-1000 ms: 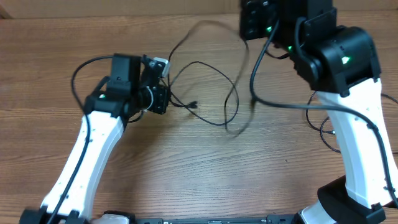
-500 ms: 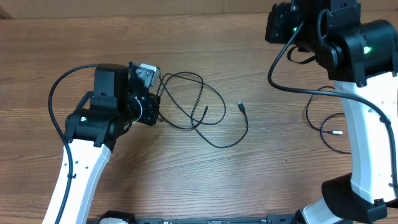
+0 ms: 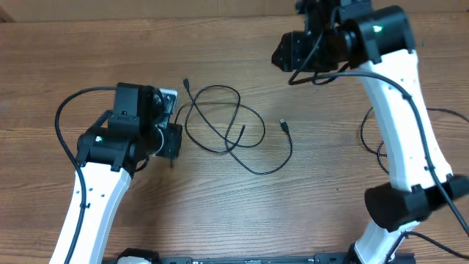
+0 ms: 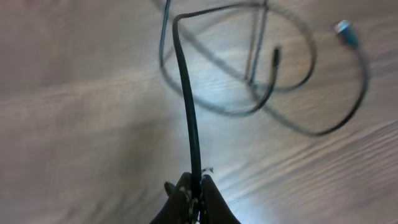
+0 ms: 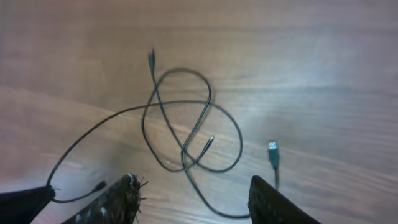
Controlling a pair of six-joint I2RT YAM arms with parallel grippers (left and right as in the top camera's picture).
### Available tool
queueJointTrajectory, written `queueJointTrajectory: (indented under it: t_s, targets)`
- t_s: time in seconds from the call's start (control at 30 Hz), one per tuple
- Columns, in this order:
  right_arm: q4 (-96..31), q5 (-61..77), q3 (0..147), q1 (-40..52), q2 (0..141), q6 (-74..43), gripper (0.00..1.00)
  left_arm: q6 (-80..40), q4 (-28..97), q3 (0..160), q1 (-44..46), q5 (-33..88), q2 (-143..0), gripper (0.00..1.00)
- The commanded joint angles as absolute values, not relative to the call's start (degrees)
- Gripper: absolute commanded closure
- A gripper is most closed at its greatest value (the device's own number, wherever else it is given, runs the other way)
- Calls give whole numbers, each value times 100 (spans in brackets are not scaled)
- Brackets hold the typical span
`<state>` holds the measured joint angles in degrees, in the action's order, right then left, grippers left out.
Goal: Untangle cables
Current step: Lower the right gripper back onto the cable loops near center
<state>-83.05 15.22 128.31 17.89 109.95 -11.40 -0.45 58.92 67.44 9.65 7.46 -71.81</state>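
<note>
I should next use my right gripper to grab the looped black cable along its strand [image 4: 189, 118], away from its plugs. The cable's ends then stay free to untangle.
Thin black cables [image 3: 223, 125] lie in loose crossing loops on the wooden table's middle. One plug [image 3: 283, 126] rests to their right and another plug end [image 3: 186, 81] points toward the back. My left gripper [image 3: 171, 141] sits at the loops' left side, shut on a cable strand [image 4: 189, 118] that runs away from its fingertips [image 4: 194, 186]. My right gripper [image 3: 284, 53] hovers above the table behind the loops. In the right wrist view it is open [image 5: 196, 194], with nothing between its fingers and the loops [image 5: 186, 124] lying below.
Another thin black cord [image 3: 364, 133] curls at the right, partly hidden behind the white right arm [image 3: 399, 110]. The left arm's own thick cable [image 3: 69, 110] arcs out to the left. Bare wood surrounds the loops.
My right gripper has opened and let go of the cable, which dropped from a raised loop onto the table. The right arm then came down. The left gripper stayed shut on its strand.
</note>
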Motion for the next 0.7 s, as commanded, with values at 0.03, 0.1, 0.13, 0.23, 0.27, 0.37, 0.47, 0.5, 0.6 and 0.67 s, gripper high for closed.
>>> queueJointTrajectory:
  t_s: [0.03,0.1,0.13,0.23,0.27,0.37,0.47,0.5,0.6,0.67]
  targets:
    - [-7979,1879,12147,2064,11448,-1083,42,-281,6228,6836,934,403,-7520,96]
    - [-7815,1876,11944,2165,11555,-1083,41,-281,6300,6836,934,405,-7647,93]
    - [-7688,1874,11804,2235,11616,-1083,39,-281,6324,6836,937,410,-7725,87]
    - [-7223,1874,11369,2394,11734,-1090,38,-283,6353,6836,937,412,-7887,64]
    - [-7120,1874,11279,2421,11754,-1120,38,-283,6348,6836,937,412,-7909,63]
    - [-6718,1872,10973,2506,11872,-1330,37,-281,6307,6836,934,408,-7918,51]
    - [-6180,1876,10624,2587,11968,-1372,37,-281,6296,6836,934,408,-7918,51]
    - [-5800,1874,10396,2637,11972,-1369,37,-283,6296,6836,937,410,-7918,51]
    - [-5188,1839,10031,2735,11972,-1369,33,-283,6294,6836,937,408,-7918,52]
    - [-4759,1737,9721,2805,11972,-1376,34,-281,6298,6836,937,408,-7918,52]
